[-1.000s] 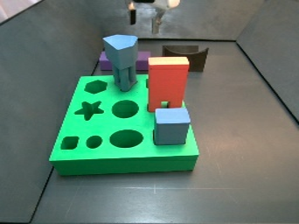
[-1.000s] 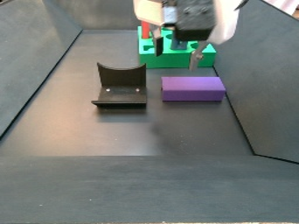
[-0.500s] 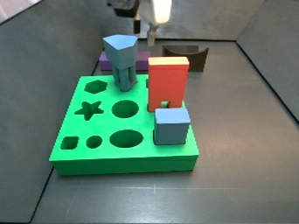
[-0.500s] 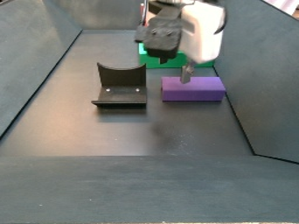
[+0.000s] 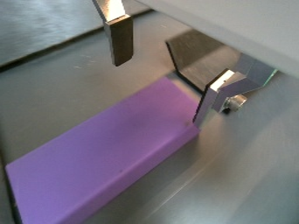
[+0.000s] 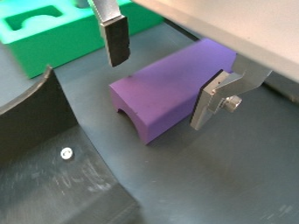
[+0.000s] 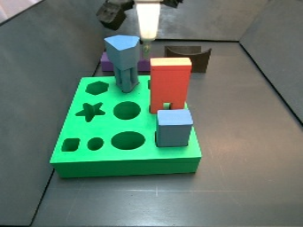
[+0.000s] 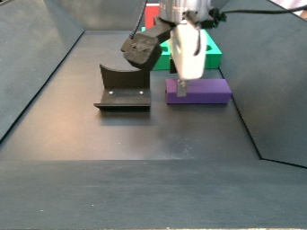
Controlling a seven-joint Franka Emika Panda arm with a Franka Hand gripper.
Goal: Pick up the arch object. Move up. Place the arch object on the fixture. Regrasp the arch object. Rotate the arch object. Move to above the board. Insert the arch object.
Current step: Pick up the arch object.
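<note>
My gripper will next grab the arch object by its short end [image 5: 172, 107] beside the dark fixture [image 5: 205, 54]. Then it can set the arch object on that fixture.
The purple arch object [image 6: 176, 86] lies flat on the dark floor near the green board [image 7: 109, 142] and beside the dark fixture [image 8: 122, 89]. Its arched notch faces the camera in a wrist view. My gripper [image 6: 162, 80] is open and low over the arch object's end next to the fixture, with one finger [image 6: 114, 42] on each side. In a wrist view the arch object [image 5: 105, 166] runs away from the open gripper [image 5: 163, 79], with the fixture [image 5: 205, 54] just beyond. In a side view the gripper [image 8: 180, 86] reaches down to the arch object [image 8: 204, 90]. The fingers hold nothing.
On the board stand a blue-grey pentagon column [image 7: 122, 60], a red-orange block [image 7: 169, 84] and a small blue cube [image 7: 174, 129]. The column hides most of the arch object [image 7: 106, 62] in that side view. Dark walls enclose the floor on all sides.
The gripper has turned about its vertical axis and come down from above the floor until its open fingers stand on either side of the arch object's end. The arch object has not moved.
</note>
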